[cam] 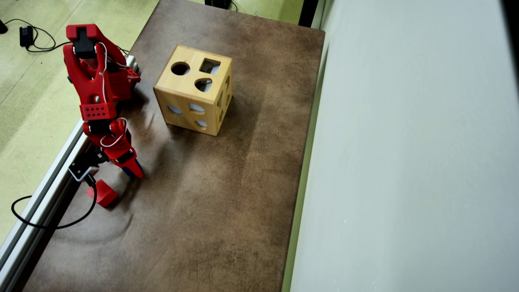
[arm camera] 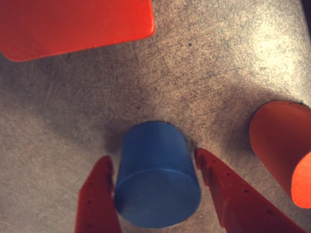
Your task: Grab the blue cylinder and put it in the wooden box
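The cylinder has to drop through the round hole of the wooden box, so I should next grab it by its curved side [arm camera: 155, 148] with my gripper.
The blue cylinder [arm camera: 155, 179] stands on the brown mat between my two red fingers in the wrist view. My gripper [arm camera: 152, 156] is open around it: the left finger lies close against its side and the right finger stands a small gap away. In the overhead view my gripper [cam: 131, 168] is low over the mat's left edge, and only a blue sliver of the cylinder [cam: 138, 164] shows beside the finger. The wooden box [cam: 194, 89], with round, square and other holes, stands farther up the mat, apart from the gripper.
A red cube [cam: 103, 194] lies just below the gripper by the mat's left edge and shows at the top left of the wrist view [arm camera: 73, 24]. An orange-red rounded block [arm camera: 284, 150] lies right of the fingers. A metal rail [cam: 48, 178] borders the mat's left side.
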{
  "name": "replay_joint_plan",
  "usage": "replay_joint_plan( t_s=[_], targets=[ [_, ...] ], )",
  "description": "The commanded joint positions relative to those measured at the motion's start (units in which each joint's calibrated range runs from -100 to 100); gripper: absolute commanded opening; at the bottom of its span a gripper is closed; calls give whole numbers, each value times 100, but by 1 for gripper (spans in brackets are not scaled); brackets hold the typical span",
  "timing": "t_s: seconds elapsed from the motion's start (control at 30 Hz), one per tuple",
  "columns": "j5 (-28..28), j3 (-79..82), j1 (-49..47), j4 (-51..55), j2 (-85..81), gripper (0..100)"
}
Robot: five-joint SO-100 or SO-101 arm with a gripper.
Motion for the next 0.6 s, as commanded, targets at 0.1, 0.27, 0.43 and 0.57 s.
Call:
replay_joint_plan(
  t_s=[0.1,0.27,0.43,0.57],
  targets=[
    [29,-140,-23,-21,-85,24],
    [29,-122,-16,-21,-94,24],
    [24,-113,-16,-21,-111,23],
    [24,-122,-16,-21,-111,22]
  ],
)
